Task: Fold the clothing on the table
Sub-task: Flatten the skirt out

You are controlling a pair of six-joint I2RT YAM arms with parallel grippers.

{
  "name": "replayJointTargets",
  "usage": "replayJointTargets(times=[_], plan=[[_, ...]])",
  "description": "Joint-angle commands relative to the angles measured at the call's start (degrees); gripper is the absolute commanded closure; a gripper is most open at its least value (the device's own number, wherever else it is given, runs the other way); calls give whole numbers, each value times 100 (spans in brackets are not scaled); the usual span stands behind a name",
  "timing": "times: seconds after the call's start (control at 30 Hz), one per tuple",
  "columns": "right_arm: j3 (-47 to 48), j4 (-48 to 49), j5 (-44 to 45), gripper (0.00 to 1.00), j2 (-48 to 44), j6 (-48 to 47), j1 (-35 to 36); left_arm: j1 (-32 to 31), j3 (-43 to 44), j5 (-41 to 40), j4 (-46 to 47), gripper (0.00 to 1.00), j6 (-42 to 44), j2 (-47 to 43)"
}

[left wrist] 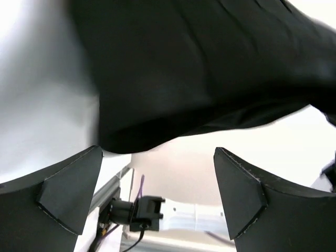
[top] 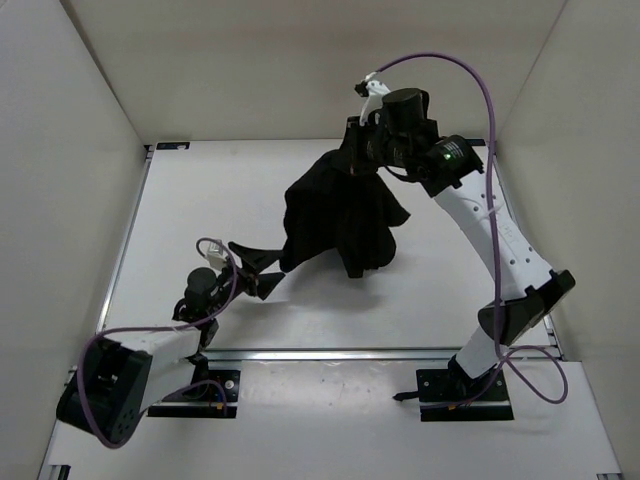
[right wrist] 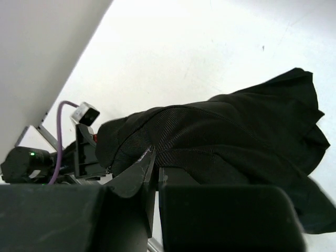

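My left gripper should next grab the black clothing (top: pixel 340 215) by its loose near edge (top: pixel 289 262), apart from my right gripper's fold, to spread it for folding.
The black clothing (top: pixel 340 215) hangs bunched over the far middle of the white table (top: pixel 200 200), lifted at its far end. There my right gripper (top: pixel 358 150) is shut on a fold of it. In the right wrist view the clothing (right wrist: pixel 236 136) drapes away from the pinching jaws of the right gripper (right wrist: pixel 156 163). My left gripper (top: pixel 262 270) stands open just off the garment's near-left edge. In the left wrist view the clothing (left wrist: pixel 199 68) fills the top, above the left gripper (left wrist: pixel 157 178), and nothing lies between its fingers (left wrist: pixel 68 194).
White enclosure walls (top: pixel 70 150) close in the table on the left, far and right sides. A silver rail (top: pixel 380 352) runs along the near edge, with both arm bases on the near side of it. The left arm (right wrist: pixel 31 163) shows in the right wrist view.
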Motion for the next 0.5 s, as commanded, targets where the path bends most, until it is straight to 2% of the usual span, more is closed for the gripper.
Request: replayJointTargets(times=[0.0, 0.17, 0.37, 0.47], plan=[[104, 637, -98, 100, -529, -59, -110, 184, -213, -312, -893, 1, -121, -642], [-326, 901, -379, 100, -651, 19, -41, 271, -380, -1216, -1458, 1, -567, -1163], [-801, 1226, -695, 100, -801, 160, 118, 96, -13, -1183, -1062, 1, -675, -574], [-889, 1358, -721, 100, -854, 178, 180, -36, 313, -815, -1002, 1, -710, 48]])
